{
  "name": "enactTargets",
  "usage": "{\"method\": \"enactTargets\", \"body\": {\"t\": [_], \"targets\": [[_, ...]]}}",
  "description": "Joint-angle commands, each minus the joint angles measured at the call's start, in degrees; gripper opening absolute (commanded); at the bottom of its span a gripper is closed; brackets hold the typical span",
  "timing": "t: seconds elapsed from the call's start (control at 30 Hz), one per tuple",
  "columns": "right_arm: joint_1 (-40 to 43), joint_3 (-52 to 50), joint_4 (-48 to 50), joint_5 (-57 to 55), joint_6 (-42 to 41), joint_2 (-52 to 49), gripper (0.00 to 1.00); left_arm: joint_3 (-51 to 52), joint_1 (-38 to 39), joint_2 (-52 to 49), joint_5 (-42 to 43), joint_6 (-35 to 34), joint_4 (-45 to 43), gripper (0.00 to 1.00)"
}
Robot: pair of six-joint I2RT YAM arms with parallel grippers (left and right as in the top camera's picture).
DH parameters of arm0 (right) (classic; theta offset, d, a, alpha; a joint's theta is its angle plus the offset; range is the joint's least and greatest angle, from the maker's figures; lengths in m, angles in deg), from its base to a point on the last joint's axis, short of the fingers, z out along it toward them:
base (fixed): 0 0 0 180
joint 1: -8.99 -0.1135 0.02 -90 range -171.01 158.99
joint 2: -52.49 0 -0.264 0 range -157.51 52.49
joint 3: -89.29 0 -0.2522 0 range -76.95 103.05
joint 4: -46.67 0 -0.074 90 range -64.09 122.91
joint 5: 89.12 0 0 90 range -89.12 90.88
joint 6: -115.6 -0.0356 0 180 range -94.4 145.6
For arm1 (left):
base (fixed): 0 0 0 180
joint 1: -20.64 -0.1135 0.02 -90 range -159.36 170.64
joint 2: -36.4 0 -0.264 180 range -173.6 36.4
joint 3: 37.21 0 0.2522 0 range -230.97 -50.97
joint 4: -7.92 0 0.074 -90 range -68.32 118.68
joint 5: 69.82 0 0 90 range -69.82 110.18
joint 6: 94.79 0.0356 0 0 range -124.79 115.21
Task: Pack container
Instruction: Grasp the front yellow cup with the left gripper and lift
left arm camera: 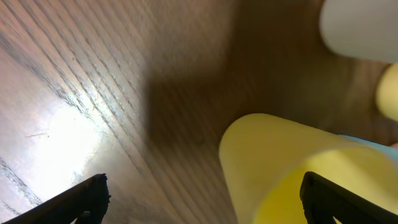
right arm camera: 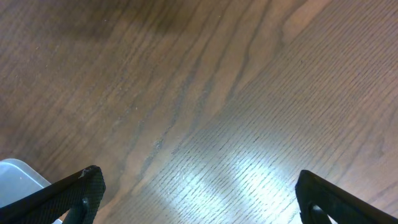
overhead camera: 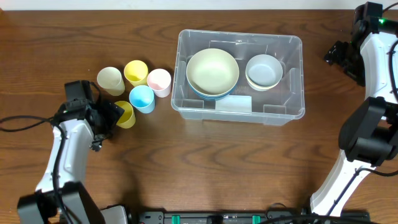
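The left gripper needs to pack the second yellow cup into the container point(overhead camera: 241, 34), so next it needs to grab the cup's near side at the cup's rim, which leaves the cup's base free.
The clear container point(overhead camera: 241, 34) sits at the table's centre. Inside it lie a large cream bowl point(overhead camera: 212, 71) stacked on a blue one, and a small white bowl point(overhead camera: 263, 70). To its left stand a cream cup point(overhead camera: 110, 79), a yellow cup point(overhead camera: 135, 72), a pink cup point(overhead camera: 159, 81), a blue cup point(overhead camera: 142, 98) and a second yellow cup point(overhead camera: 126, 114). My left gripper point(overhead camera: 114, 112) is open right at that second yellow cup point(left arm camera: 280, 162), whose near wall lies partly between the jaws point(left arm camera: 202, 193). My right gripper point(overhead camera: 336, 56) is open and empty over bare wood point(right arm camera: 199, 193), right of the container.
The cups stand close together, some touching. In the right wrist view a pale corner of the container point(right arm camera: 18, 174) shows at the lower left. The left arm's cable point(overhead camera: 25, 119) trails over the table's left edge.
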Motion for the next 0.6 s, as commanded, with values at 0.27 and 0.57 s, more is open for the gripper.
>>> {"method": "enactTargets", "body": {"t": [0.27, 0.57], "targets": [[0.6, 0.2, 0.0, -0.8, -0.7, -0.9, 0.99, -1.1, -0.3, -4.1, -0.4, -0.7, -0.1, 0.99], [0.6, 0.2, -0.1, -0.8, -0.7, -0.9, 0.99, -1.1, -0.3, -3.9, 2.6, -0.7, -1.3, 0.31]]}}
